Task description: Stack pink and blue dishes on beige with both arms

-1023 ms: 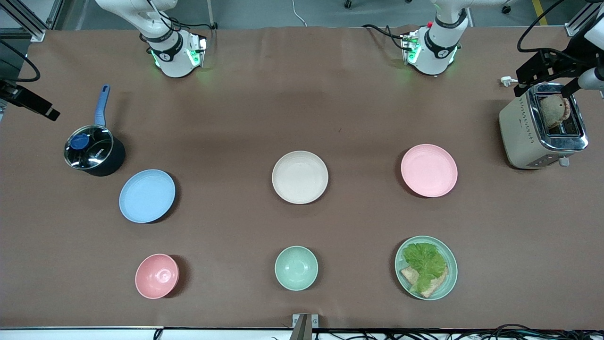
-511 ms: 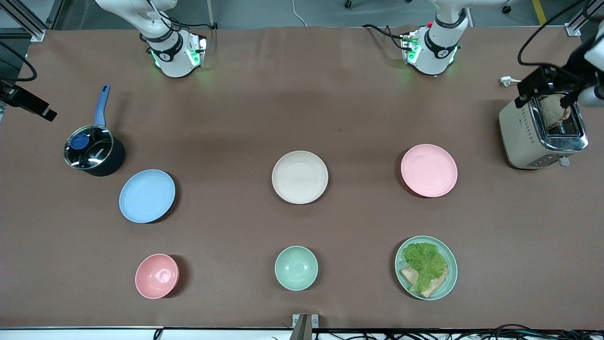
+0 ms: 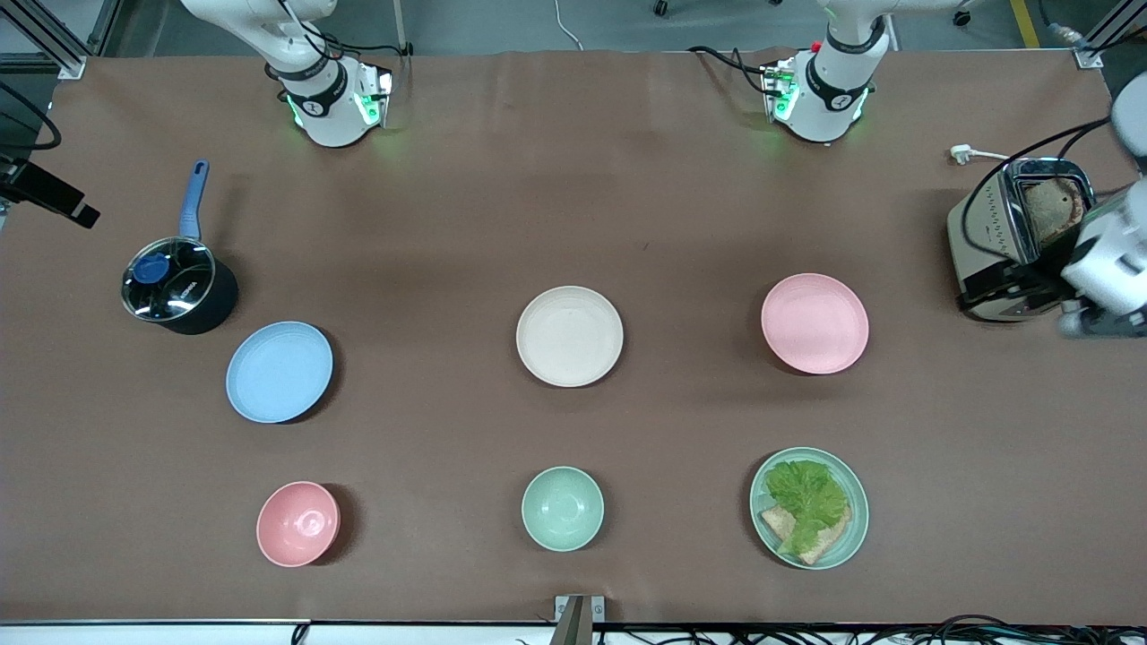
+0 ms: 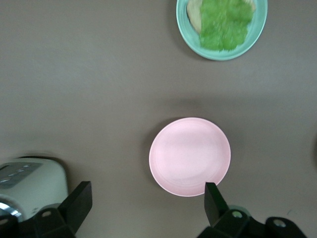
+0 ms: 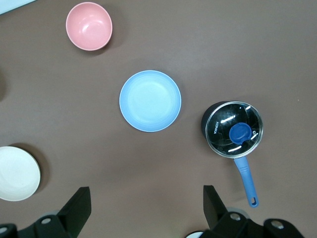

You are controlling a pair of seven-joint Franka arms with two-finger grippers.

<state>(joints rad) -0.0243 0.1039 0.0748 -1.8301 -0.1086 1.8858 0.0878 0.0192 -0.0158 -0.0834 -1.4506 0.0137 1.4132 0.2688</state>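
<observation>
My left gripper should grab the pink plate by its rim next, to stack the pink plate on the beige plate.
The beige plate lies mid-table. Toward the left arm's end lies the pink plate, toward the right arm's end the blue plate. All three are bare and lie apart. My left gripper is open, high over the table between the toaster and the pink plate; one fingertip overlaps the plate's rim in the left wrist view. My right gripper is open and empty, high above the table, with the blue plate and the beige plate's edge below it.
A toaster with bread stands at the left arm's end. A lidded saucepan stands beside the blue plate. Nearer the front camera are a pink bowl, a mint bowl and a mint plate with lettuce.
The left arm's hand has swung from above the toaster's slots down over its front-camera side, toward the pink plate. The right arm's hand has edged slightly outward. The dishes have not moved.
</observation>
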